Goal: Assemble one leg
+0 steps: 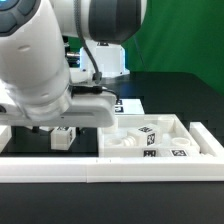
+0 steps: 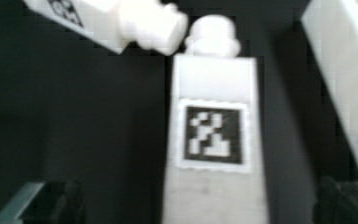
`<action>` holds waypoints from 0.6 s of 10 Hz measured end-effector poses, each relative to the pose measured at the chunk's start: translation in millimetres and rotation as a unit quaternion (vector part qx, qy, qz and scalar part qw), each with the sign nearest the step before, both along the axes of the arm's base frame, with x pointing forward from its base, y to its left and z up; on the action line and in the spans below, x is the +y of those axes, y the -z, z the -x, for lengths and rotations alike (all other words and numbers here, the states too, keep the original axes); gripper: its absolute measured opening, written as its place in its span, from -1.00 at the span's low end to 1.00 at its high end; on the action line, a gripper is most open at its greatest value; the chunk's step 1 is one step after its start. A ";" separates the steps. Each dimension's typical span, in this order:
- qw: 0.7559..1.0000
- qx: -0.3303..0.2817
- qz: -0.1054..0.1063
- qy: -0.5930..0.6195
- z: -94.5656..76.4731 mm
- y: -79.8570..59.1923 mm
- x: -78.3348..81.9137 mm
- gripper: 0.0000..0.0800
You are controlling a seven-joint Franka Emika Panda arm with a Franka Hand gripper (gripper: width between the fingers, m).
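The leg's rounded peg should stay free to fit the tray-shaped part, so my gripper should next grab the leg by its tagged oblong body (image 1: 63, 137) (image 2: 215, 145).
In the wrist view a leg (image 2: 211, 130), a white oblong block with a black-and-white tag and a rounded peg end, lies lengthwise between my fingers. My gripper (image 2: 201, 206) is open: the dark fingertips (image 2: 51, 205) stand apart on either side of the leg, with a gap on each side. A second leg (image 2: 126, 24) lies just beyond the peg end. In the exterior view my gripper (image 1: 60, 127) is low over that leg (image 1: 63, 139) at the left, and the arm hides much of it.
The large white tray-shaped part (image 1: 196, 135) sits at the exterior view's right with several tagged pieces (image 1: 148, 131) in it. A long white rail (image 1: 110, 172) runs along the front. The marker board (image 1: 126, 103) lies behind. A white edge (image 2: 350, 70) lies beside the leg.
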State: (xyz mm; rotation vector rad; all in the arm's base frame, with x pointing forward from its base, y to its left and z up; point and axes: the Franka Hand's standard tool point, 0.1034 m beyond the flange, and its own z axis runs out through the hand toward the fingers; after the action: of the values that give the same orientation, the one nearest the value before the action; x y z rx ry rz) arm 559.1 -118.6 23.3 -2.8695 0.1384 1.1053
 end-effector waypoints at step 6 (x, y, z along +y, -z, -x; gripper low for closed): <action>0.994 0.111 -0.019 -0.008 17.6 11.2 11.3 0.62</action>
State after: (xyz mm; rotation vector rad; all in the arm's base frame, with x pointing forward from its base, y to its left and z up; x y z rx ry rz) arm 541.4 -107.3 12.1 -2.7121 0.1031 1.4135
